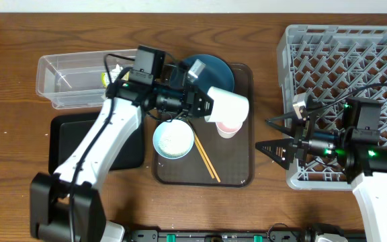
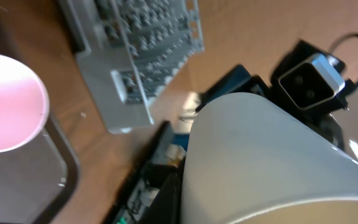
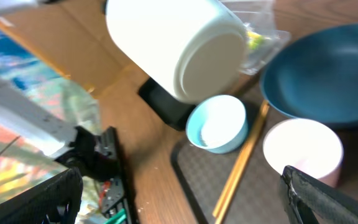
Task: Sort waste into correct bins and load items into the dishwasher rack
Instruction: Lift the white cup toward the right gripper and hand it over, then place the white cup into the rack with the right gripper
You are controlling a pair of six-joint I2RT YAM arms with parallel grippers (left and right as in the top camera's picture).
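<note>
My right gripper is to grab the white cup by its loose end next. The cup will leave my left gripper's hold, to load the dishwasher rack.
My left gripper (image 1: 203,104) is shut on the white cup (image 1: 227,104) and holds it tipped on its side above the brown serving tray; the cup fills the lower right of the left wrist view (image 2: 260,162). The pink cup (image 1: 228,126) stands just below it. On the tray are also the dark blue plate (image 1: 210,70), the light blue bowl (image 1: 173,140) and the chopsticks (image 1: 207,161). My right gripper (image 1: 274,138) is open and empty at the left edge of the grey dishwasher rack (image 1: 348,60). A yellow-green wrapper (image 1: 105,77) lies in the clear tub (image 1: 66,67).
The black tray (image 1: 62,144) lies in front of the clear tub, under my left arm. The brown serving tray (image 1: 237,176) sits between the bins and the rack. The right wrist view shows the bowl (image 3: 217,124), the chopsticks (image 3: 241,165) and the pink cup (image 3: 303,149).
</note>
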